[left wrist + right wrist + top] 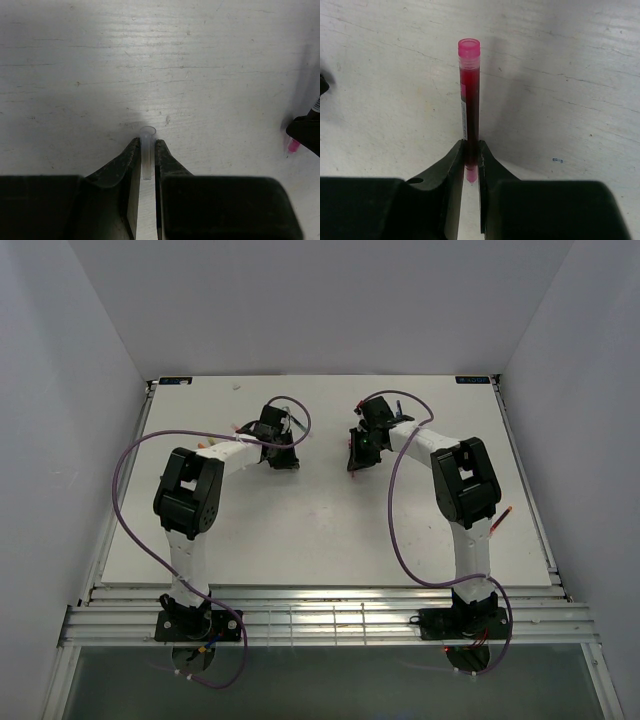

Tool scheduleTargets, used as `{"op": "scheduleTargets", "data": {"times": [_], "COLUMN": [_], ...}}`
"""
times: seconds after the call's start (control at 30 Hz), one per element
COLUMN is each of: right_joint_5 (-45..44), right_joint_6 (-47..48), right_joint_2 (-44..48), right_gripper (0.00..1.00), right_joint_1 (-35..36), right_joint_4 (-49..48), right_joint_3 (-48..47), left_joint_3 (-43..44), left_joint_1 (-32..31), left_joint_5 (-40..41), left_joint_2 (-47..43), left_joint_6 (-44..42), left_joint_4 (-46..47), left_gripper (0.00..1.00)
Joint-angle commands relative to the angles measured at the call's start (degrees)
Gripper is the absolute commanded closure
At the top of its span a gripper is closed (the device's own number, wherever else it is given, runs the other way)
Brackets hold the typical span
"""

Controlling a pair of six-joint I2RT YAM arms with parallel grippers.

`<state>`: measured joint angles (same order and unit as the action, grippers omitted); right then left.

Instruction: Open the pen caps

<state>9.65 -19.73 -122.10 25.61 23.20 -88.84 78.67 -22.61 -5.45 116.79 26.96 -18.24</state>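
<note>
The clear plastic tube [147, 150] is just above the flat white table and would land there, so it is now time for my left gripper to release the tube.
My left gripper [147, 142] is shut on a short clear plastic tube [147, 150] with a flared rim, seemingly a pen cap, which pokes out past the fingertips just above the white table. My right gripper [471, 146] is shut on a slim pink-red pen [470, 95]. Its barrel sticks forward with a pink end [469, 49] farthest away and a rounded pink tip between the fingers. In the top view the left gripper [285, 458] and right gripper [356, 454] face each other a short gap apart at the table's far middle. The pen's pink end also shows in the left wrist view [293, 146].
A thin red pen [503, 519] lies near the table's right edge beside the right arm. A small pinkish item [237, 425] lies behind the left arm. Purple cables [125, 510] loop off both arms. White walls close in on the left, right and back.
</note>
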Motion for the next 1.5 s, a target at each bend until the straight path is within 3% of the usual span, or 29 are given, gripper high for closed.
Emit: {"op": "scheduleTargets", "data": {"times": [0.0, 0.07, 0.23, 0.53, 1.03, 1.3, 1.47], "right_joint_5": [0.55, 0.46, -0.51, -0.95, -5.34, -17.64, -25.45], "right_joint_6": [0.22, 0.13, -0.05, 0.39, 2.06, 0.39, -5.66], "right_joint_2": [-1.47, -1.73, -1.65, -2.08, 4.41, 17.41, 26.45], "right_gripper": [0.81, 0.78, 0.66, 0.61, 0.50, 0.48, 0.46], "right_joint_1": [0.23, 0.15, 0.15, 0.15, 0.15, -0.12, -3.62], "right_joint_4": [-0.53, -0.52, -0.53, -0.44, 0.43, 1.94, 2.99], "right_joint_3": [-1.69, -1.60, -0.99, -1.33, -2.48, 4.28, 13.13], "left_joint_3": [2.01, 2.36, 2.54, 2.10, 0.60, -0.54, -2.91], "left_joint_1": [0.29, 0.46, 0.90, 1.52, 2.48, 2.48, 2.48], "left_joint_5": [-0.79, -0.26, 0.53, -0.08, -0.87, -6.14, -8.52], "left_joint_2": [0.45, 0.80, 1.59, 1.68, -4.46, -12.45, -17.91], "left_joint_6": [-0.59, -0.25, 0.37, 1.16, 1.34, 1.78, 2.21], "left_joint_4": [-0.92, -1.71, -2.94, -2.94, -2.50, -2.85, -2.77], "left_gripper": [0.93, 0.84, 0.74, 0.59, 0.48, 0.46, 0.45]}}
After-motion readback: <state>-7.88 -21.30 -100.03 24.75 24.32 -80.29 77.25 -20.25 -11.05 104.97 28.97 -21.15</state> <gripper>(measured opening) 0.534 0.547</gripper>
